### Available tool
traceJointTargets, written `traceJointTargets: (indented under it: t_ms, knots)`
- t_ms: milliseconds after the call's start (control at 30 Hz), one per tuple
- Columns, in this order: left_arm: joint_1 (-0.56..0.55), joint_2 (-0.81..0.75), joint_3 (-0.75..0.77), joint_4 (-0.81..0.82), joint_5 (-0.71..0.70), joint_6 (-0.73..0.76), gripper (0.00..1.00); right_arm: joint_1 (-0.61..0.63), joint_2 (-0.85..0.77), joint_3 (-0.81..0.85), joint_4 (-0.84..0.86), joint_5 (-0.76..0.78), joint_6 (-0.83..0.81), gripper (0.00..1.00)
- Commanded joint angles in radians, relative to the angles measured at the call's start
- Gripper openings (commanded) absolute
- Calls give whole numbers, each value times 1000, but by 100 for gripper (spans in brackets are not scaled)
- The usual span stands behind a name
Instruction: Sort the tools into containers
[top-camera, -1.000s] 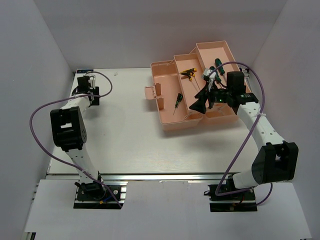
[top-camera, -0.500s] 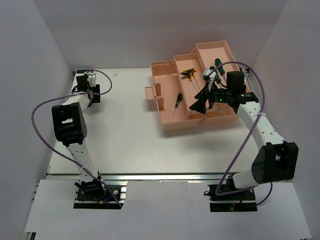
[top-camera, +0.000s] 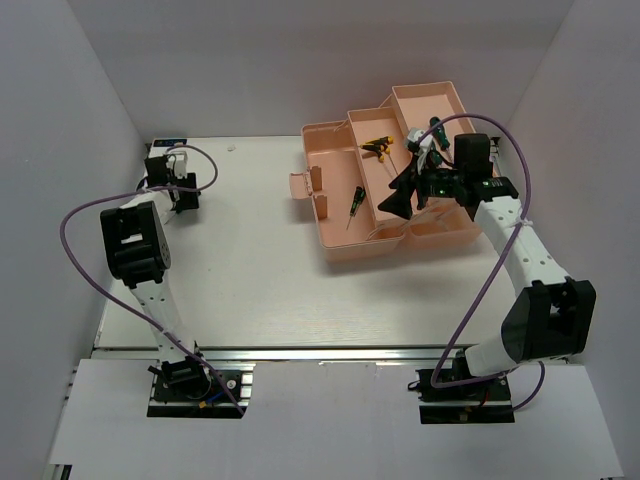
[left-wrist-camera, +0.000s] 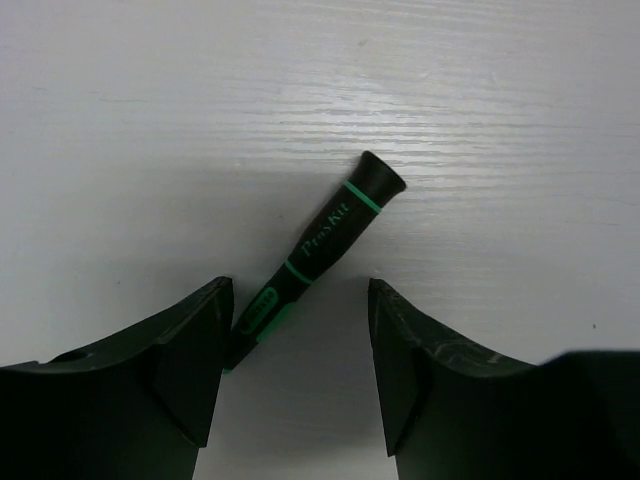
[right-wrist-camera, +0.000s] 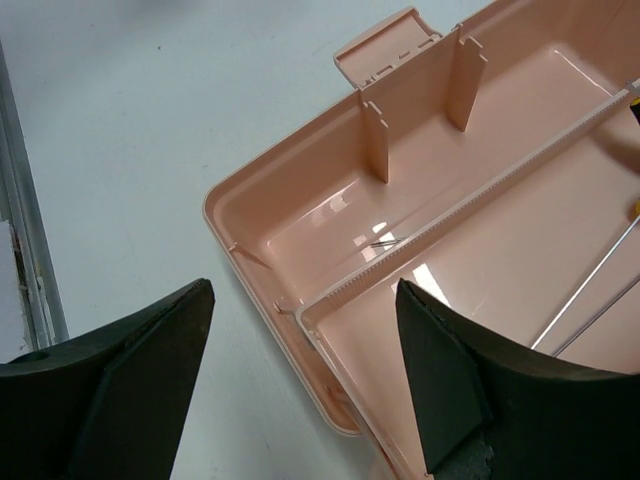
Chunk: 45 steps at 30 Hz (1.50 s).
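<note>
The small screwdriver (left-wrist-camera: 308, 262) would stay on the tabletop if I lifted my left gripper now, because the screwdriver's handle slants between my wide-open fingers.
A small dark-handled screwdriver (left-wrist-camera: 320, 240) with green rings lies on the white table. My left gripper (left-wrist-camera: 298, 300) is open around its lower end, which is close to the left finger; in the top view this gripper (top-camera: 182, 198) is at the far left corner and hides the tool. My right gripper (right-wrist-camera: 305, 290) is open and empty above the front-left corner of the salmon-pink toolbox (right-wrist-camera: 290, 215). In the top view it (top-camera: 396, 200) hovers over the toolbox (top-camera: 335, 248). Yellow-black T-handle keys (top-camera: 378, 146), another small screwdriver (top-camera: 355, 203) and a green-and-black screwdriver (top-camera: 432, 128) lie in its compartments.
White walls close the table (top-camera: 250, 270) at the back and both sides. The toolbox's latch tab (top-camera: 298, 185) sticks out to the left. Thin metal shafts (right-wrist-camera: 590, 295) lie in the tier under my right gripper. A purple cable loops by each arm.
My left arm has shifted slightly left and back at the far corner. My right gripper has moved a little farther back over the toolbox. The tools have not moved.
</note>
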Motion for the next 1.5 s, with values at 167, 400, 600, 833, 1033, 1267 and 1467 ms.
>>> traceJointTargets:
  t_ms: [167, 400, 600, 833, 1033, 1267, 1467]
  knots:
    - [-7, -14, -62, -71, 83, -70, 32, 1, 9, 44, 35, -6, 32, 79]
    - [-124, -40, -99, -177, 10, -73, 14, 1, -19, 7, 96, 20, 108, 78]
    - [-190, -167, -189, -100, 81, -246, 7, 1, -65, -19, 125, 80, 144, 76]
    - [-309, -411, -274, 93, 288, -579, 0, 0, -135, -73, 188, 221, 248, 67]
    - [-391, -508, -263, 251, 381, -759, 0, -7, -171, -100, 231, 347, 306, 16]
    - [-592, -414, -146, 359, 298, -928, 0, -37, -232, -146, 357, 657, 388, 38]
    - [-685, -243, 40, 294, 148, -975, 30, -163, -232, -76, 297, 508, 406, 56]
